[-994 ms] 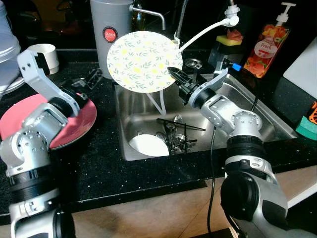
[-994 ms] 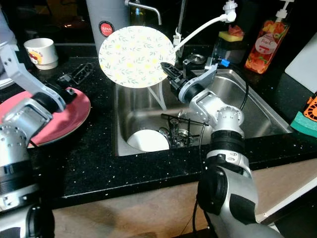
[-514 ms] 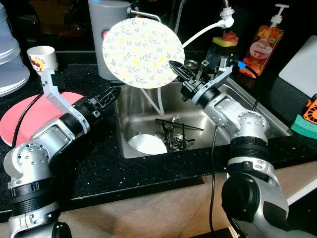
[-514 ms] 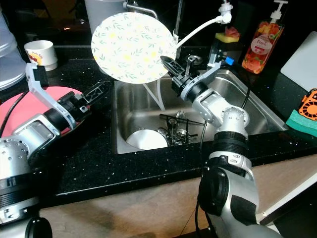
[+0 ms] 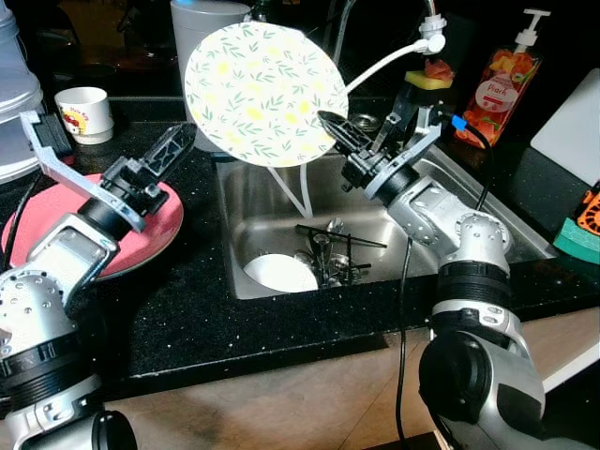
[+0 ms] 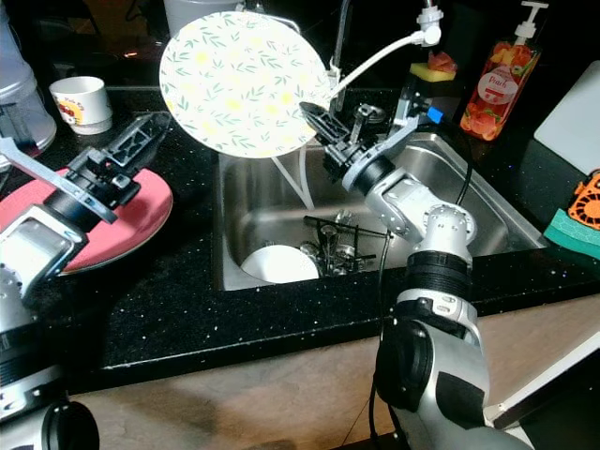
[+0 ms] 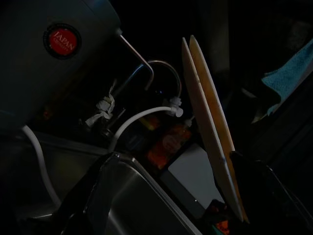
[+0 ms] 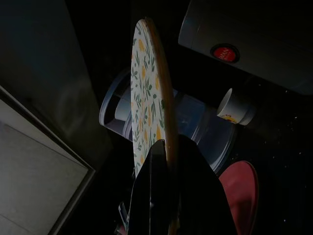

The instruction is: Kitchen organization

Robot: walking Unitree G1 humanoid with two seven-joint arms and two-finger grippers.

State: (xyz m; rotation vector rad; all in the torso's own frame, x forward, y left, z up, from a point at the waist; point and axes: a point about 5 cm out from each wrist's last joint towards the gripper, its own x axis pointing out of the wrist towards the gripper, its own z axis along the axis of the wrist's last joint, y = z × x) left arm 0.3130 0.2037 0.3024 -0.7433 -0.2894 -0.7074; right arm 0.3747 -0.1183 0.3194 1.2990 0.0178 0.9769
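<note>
I need to grab the plate's thin rim opposite my right gripper with my left gripper next, because the patterned plate's round side (image 5: 267, 94) is far wider than my gripper's fingers.
A round plate with a yellow-and-green leaf pattern (image 5: 261, 94) is held up on edge above the left end of the steel sink (image 5: 469, 192). My right gripper (image 5: 330, 125) is shut on its lower right rim; in the right wrist view the plate (image 8: 146, 98) stands edge-on between the fingers (image 8: 157, 191). My left gripper (image 5: 176, 142) hovers open over the counter left of the sink, above a pink plate (image 5: 150, 234), pointing at the patterned plate and apart from it. A white plate (image 5: 281, 274) lies in the sink basin.
Dark utensils (image 5: 333, 251) lie in the sink beside the white plate. A grey thermos pot (image 5: 202, 33) and a white cup (image 5: 84, 108) stand at the back left. A white hose (image 5: 384, 61), a soap bottle (image 5: 494, 84) and a green sponge (image 5: 577, 239) are on the right.
My left gripper has drawn back from the sink edge, up and to the left over the pink plate. The patterned plate has risen a little and shifted left.
</note>
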